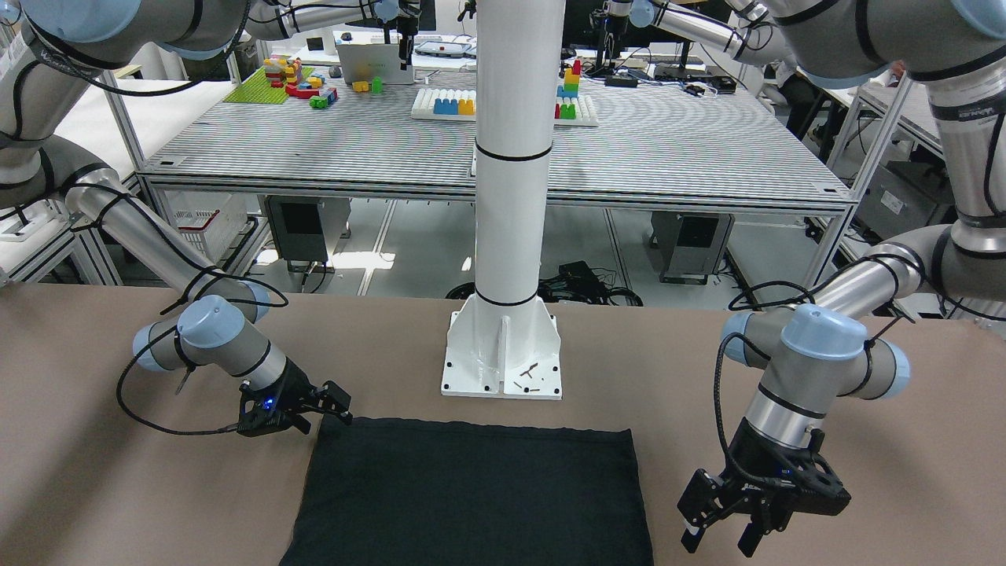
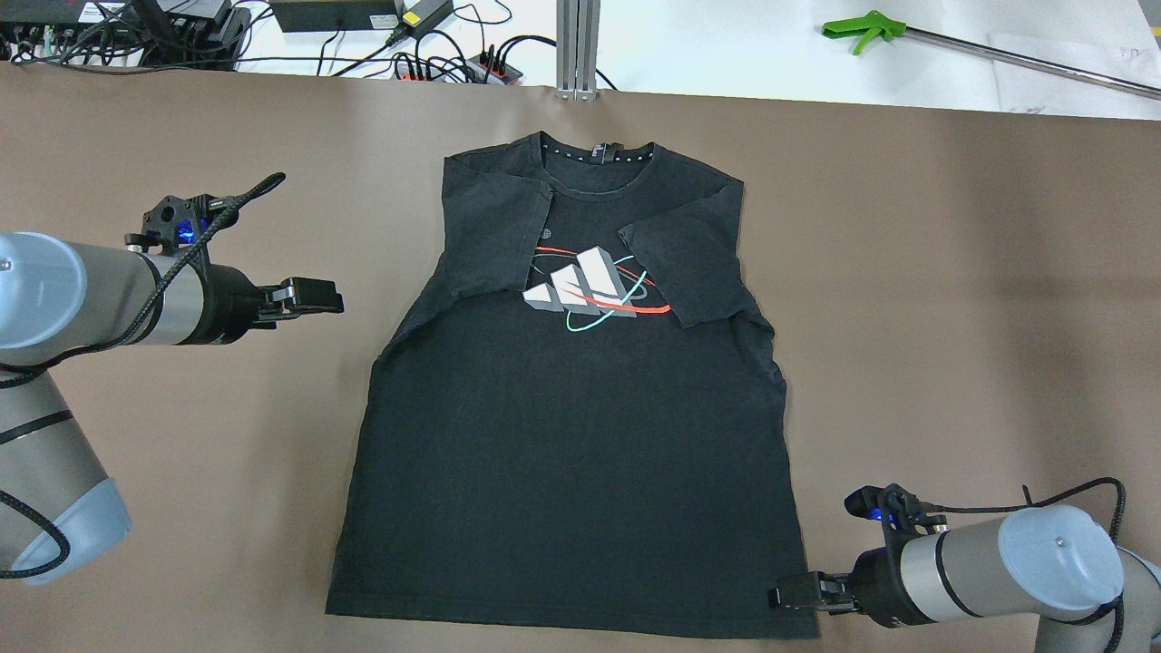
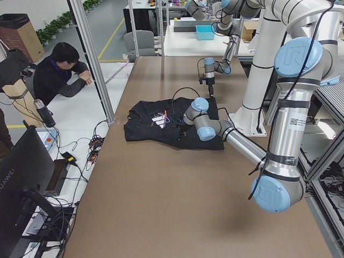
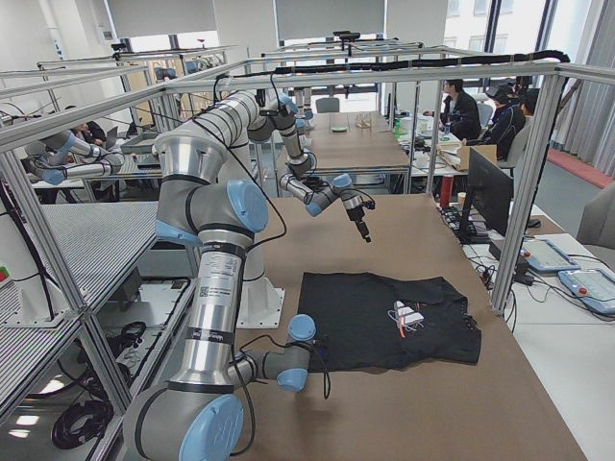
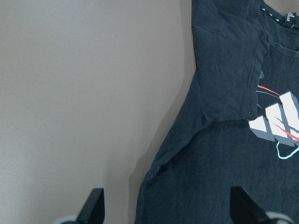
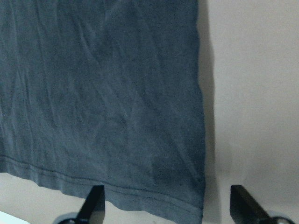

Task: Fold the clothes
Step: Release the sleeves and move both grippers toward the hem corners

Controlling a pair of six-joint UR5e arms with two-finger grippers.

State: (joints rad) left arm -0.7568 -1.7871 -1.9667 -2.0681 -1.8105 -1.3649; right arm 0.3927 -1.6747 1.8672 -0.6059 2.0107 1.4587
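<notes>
The T-shirt's lower half should be folded toward the collar, so my right gripper will next pick up its hem corner (image 1: 330, 424) (image 6: 194, 210).
A black T-shirt (image 2: 562, 453) lies flat, front up, on the brown table (image 2: 952, 272), both sleeves folded in over a grey logo (image 2: 585, 288) with red and teal lines. The collar is far from me and the hem is near. My left gripper (image 2: 317, 297) is open and empty, just left of the shirt's side at armpit height; its wrist view shows that side edge (image 5: 224, 163) between the fingers. My right gripper (image 2: 798, 594) is open and hovers over the near right hem corner (image 6: 187, 205). In the front-facing view the left gripper (image 1: 723, 538) is at the right and the right gripper (image 1: 334, 401) at the left.
The white robot pedestal (image 1: 503, 369) stands behind the hem. Cables and power strips (image 2: 435, 54) and a green-handled tool (image 2: 862, 27) lie beyond the table's far edge. An operator (image 3: 59, 70) sits beside the table on the far side.
</notes>
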